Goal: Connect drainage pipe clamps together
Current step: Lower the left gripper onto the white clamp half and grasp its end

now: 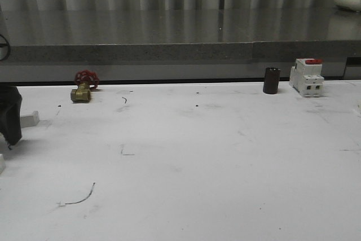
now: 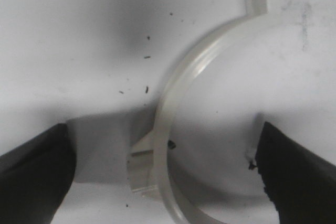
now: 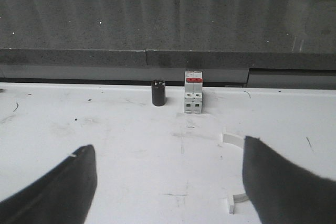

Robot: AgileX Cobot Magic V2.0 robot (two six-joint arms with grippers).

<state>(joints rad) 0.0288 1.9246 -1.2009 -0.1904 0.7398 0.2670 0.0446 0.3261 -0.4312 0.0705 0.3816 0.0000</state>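
Note:
My left gripper's fingers reach down around the white clamp by its tab, so my left gripper needs to close on the clamp.
One drainage pipe clamp [image 2: 173, 93], a white half-ring band with flat tabs at its ends, lies on the white table. My left gripper [image 2: 163, 177] is open just above it, with a dark finger on either side of the band and touching nothing. In the front view the left gripper [image 1: 8, 131] is at the far left edge, and a white tab [image 1: 29, 118] of the clamp shows beside it. A second clamp [image 3: 232, 139] lies on the table, partly hidden behind one finger of my right gripper [image 3: 168, 182]. That gripper is open and empty.
Along the table's far edge stand a brass valve with a red handwheel [image 1: 84, 86], a black cylinder [image 1: 271, 80] and a white breaker with a red top [image 1: 306, 76]. A grey stone ledge [image 1: 180, 52] rises behind them. A thin dark scuff mark [image 1: 79, 198] lies near the front.

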